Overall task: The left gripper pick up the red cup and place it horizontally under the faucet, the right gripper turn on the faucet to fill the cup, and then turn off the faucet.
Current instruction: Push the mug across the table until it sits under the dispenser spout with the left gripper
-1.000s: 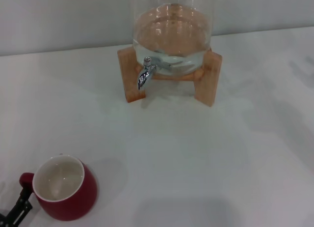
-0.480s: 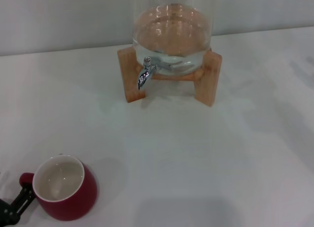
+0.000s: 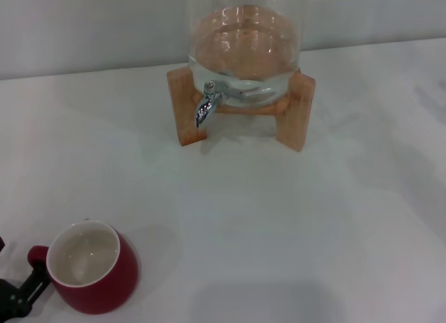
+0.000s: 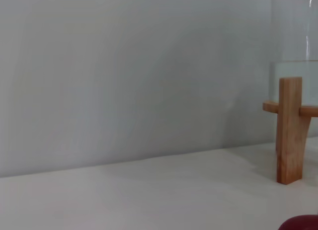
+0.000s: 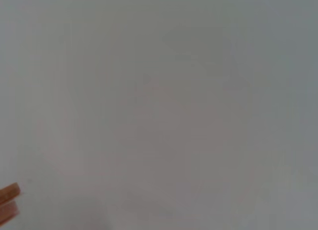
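I should close my left gripper on the red cup's (image 3: 101, 284) small handle now, as its fingers are at the handle in the head view. Closing now would hold it.
The red cup (image 3: 97, 269) stands upright on the white table at the near left, its cream inside facing up and its small handle pointing left. Its handle also shows at the edge of the left wrist view (image 4: 300, 223). My left gripper (image 3: 28, 287) shows only as a black part at the bottom-left corner, right by the cup's handle. The chrome faucet (image 3: 205, 104) juts from the glass jar (image 3: 244, 44) on the wooden stand (image 3: 298, 114) at the far middle, its spout pointing down. My right gripper is out of view.
The wall rises just behind the jar. The left wrist view shows one stand leg (image 4: 289, 130) and the jar's glass (image 4: 295, 86). The right wrist view shows a white surface and a sliver of wood (image 5: 7, 197).
The black part of my left gripper by the cup's handle has come slightly further into view in the corner. The cup and faucet have not moved.
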You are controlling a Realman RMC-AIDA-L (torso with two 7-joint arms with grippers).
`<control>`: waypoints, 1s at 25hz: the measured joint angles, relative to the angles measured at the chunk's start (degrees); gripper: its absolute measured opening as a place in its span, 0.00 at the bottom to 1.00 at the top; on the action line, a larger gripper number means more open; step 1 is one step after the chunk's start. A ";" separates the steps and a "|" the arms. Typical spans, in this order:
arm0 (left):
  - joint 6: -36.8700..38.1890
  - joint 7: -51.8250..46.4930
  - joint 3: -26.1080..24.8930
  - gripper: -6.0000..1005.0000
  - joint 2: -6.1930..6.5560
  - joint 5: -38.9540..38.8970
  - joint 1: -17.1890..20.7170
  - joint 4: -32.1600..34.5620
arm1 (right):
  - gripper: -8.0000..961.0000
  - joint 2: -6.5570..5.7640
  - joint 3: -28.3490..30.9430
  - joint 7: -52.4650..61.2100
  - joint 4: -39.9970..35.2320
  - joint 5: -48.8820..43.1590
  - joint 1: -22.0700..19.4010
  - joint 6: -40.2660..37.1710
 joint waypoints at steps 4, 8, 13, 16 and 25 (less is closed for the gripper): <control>-0.51 -0.25 0.14 0.83 0.02 1.51 -0.04 0.31 | 0.69 0.00 0.03 -0.03 0.03 0.01 0.17 -0.04; -0.44 -1.70 0.18 0.81 0.09 2.49 -0.35 0.81 | 0.69 0.00 0.04 -0.03 0.03 0.01 0.22 -0.12; -0.10 -2.01 0.18 0.69 0.10 3.03 -0.52 0.87 | 0.69 0.00 0.04 -0.03 0.03 0.01 0.23 -0.12; 0.11 -2.01 0.18 0.58 0.09 3.57 -0.61 0.88 | 0.69 -0.01 0.03 -0.03 0.03 0.01 0.21 -0.12; 0.79 -2.01 0.17 0.13 0.09 3.66 -0.78 0.97 | 0.69 0.00 0.03 -0.03 0.24 0.01 0.21 0.16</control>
